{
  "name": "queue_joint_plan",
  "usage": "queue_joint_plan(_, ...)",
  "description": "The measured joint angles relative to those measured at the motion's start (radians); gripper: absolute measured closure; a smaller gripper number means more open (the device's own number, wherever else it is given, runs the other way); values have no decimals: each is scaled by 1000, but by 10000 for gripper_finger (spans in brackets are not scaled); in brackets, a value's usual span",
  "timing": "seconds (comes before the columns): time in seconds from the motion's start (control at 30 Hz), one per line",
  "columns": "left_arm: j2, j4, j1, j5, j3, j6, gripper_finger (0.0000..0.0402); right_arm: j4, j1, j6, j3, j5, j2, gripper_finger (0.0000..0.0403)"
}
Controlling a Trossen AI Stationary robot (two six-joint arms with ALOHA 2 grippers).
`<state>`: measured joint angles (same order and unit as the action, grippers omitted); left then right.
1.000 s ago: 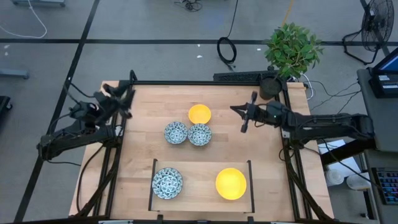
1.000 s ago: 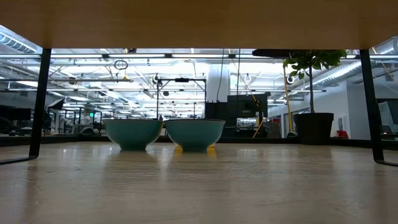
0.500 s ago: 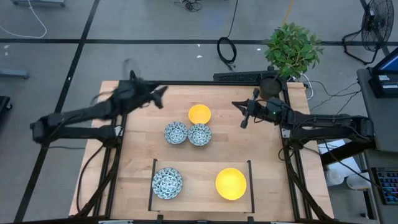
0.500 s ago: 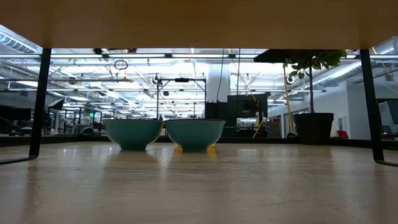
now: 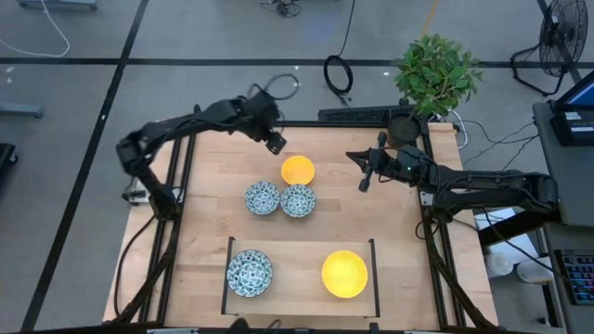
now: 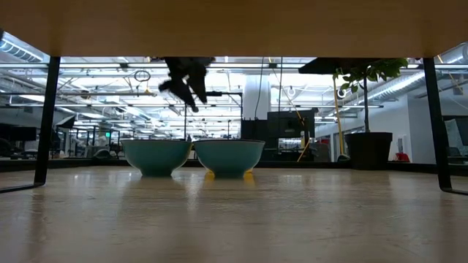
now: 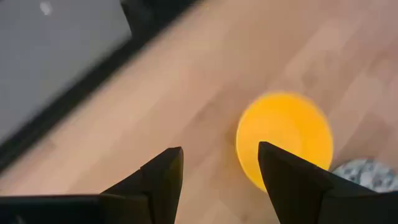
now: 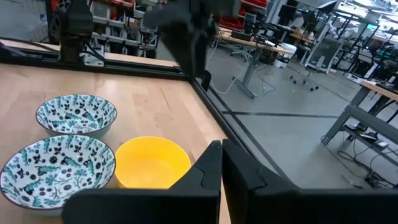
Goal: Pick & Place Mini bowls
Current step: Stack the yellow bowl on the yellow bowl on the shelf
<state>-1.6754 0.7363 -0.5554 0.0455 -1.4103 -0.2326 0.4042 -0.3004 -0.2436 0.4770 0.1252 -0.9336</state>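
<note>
My left gripper takes hold of the yellow mini bowl by its rim [image 5: 284, 169] next. The bowl then goes with the bowls inside the dark frame.
A yellow mini bowl [image 5: 298, 170] rests on its base near the table's far edge. Two blue-patterned mini bowls [image 5: 262, 197] [image 5: 298, 200] sit side by side just nearer. Another patterned bowl [image 5: 250, 272] and a larger-looking yellow bowl [image 5: 344, 274] stand on a raised wooden shelf at the near edge. My left gripper [image 5: 276, 144] hangs open above the wood, just left of the far yellow bowl [image 7: 284, 140]. My right gripper [image 5: 364, 176] is shut, in the air to that bowl's right [image 8: 152, 162].
A wooden shelf with dark legs at its two sides holds up the near bowls. A potted plant [image 5: 436, 74] stands at the far right corner, its dark pot [image 6: 368, 150] on the table. The table's black rail [image 5: 306, 123] runs along the far edge, close behind my left gripper.
My left arm has swung quickly from beyond the table's left edge toward the far edge and rightward, ending beside the far yellow bowl. My right gripper has hardly moved. No bowl has shifted.
</note>
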Motion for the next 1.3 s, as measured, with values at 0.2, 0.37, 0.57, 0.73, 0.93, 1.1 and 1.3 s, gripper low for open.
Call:
queue_joint_plan(0.2,-139,21,25,66,-26,12,190,-18,1,0,0,0,0,403)
queue_joint_plan(0.37,-204,18,55,95,-26,5,190,-28,1,-2,0,0,0,403)
queue_joint_plan(0.57,-256,19,93,94,-26,26,190,-28,1,-3,0,0,0,403)
queue_joint_plan(0.73,-288,18,115,85,-26,20,190,-28,1,-3,0,0,0,403)
queue_joint_plan(0.93,-323,17,115,56,-26,11,190,-28,1,-2,0,0,0,403)
queue_joint_plan(1.1,-330,13,111,25,-26,2,190,-28,1,4,0,0,0,403)
queue_joint_plan(1.3,-321,12,111,24,-26,2,199,-28,1,4,0,0,0,403)
